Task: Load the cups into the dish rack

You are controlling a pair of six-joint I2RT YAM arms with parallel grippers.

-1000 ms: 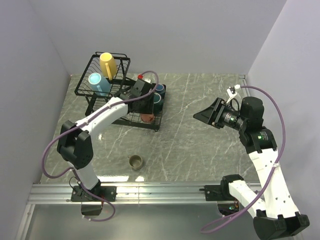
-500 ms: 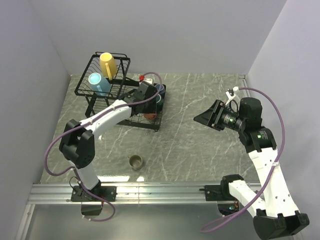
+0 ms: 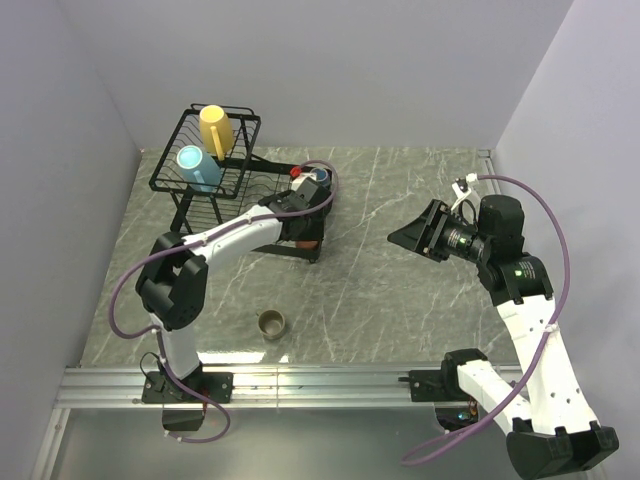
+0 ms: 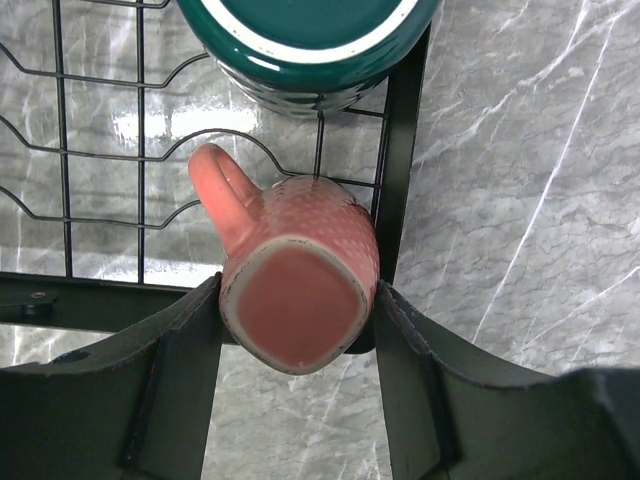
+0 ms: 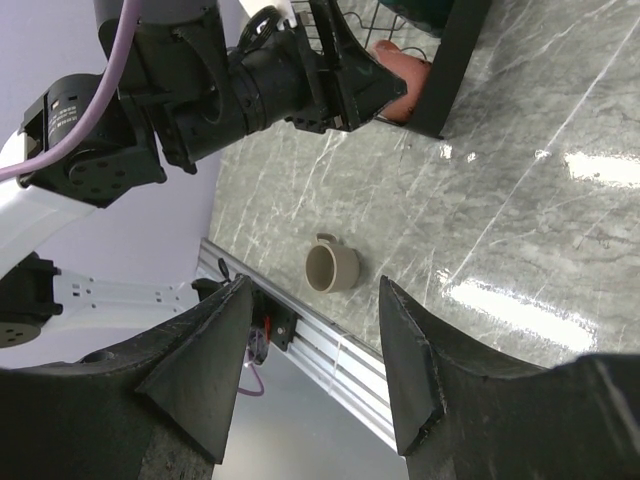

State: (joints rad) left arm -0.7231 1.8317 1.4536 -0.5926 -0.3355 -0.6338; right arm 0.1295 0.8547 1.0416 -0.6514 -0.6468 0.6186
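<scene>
The salmon-red cup (image 4: 300,300) sits base-up inside the corner of the lower tray, so my left gripper is ready to release it and needs to let go now.
My left gripper (image 3: 304,222) is shut on the salmon-red cup (image 4: 300,300). It holds the cup base-up at the right front corner of the black wire dish rack's (image 3: 168,178) lower tray (image 4: 402,150). The large dark teal cup (image 4: 310,40) sits in that tray just beyond. The yellow cup (image 3: 214,128) and the light blue cup (image 3: 193,166) are in the raised basket. The small olive-brown cup (image 3: 271,322) stands on the table, also in the right wrist view (image 5: 332,267). A bit of blue (image 3: 319,177) shows behind my left wrist. My right gripper (image 3: 407,233) is open and empty, held above the table at the right.
The grey marble table (image 3: 400,300) ends at a metal rail (image 3: 330,385) along its near edge. Walls close in the left, back and right sides. My left arm reaches from its base across to the rack.
My left gripper has moved right and down along the rack with the salmon-red cup, to the tray's right front corner. The right arm has barely moved.
</scene>
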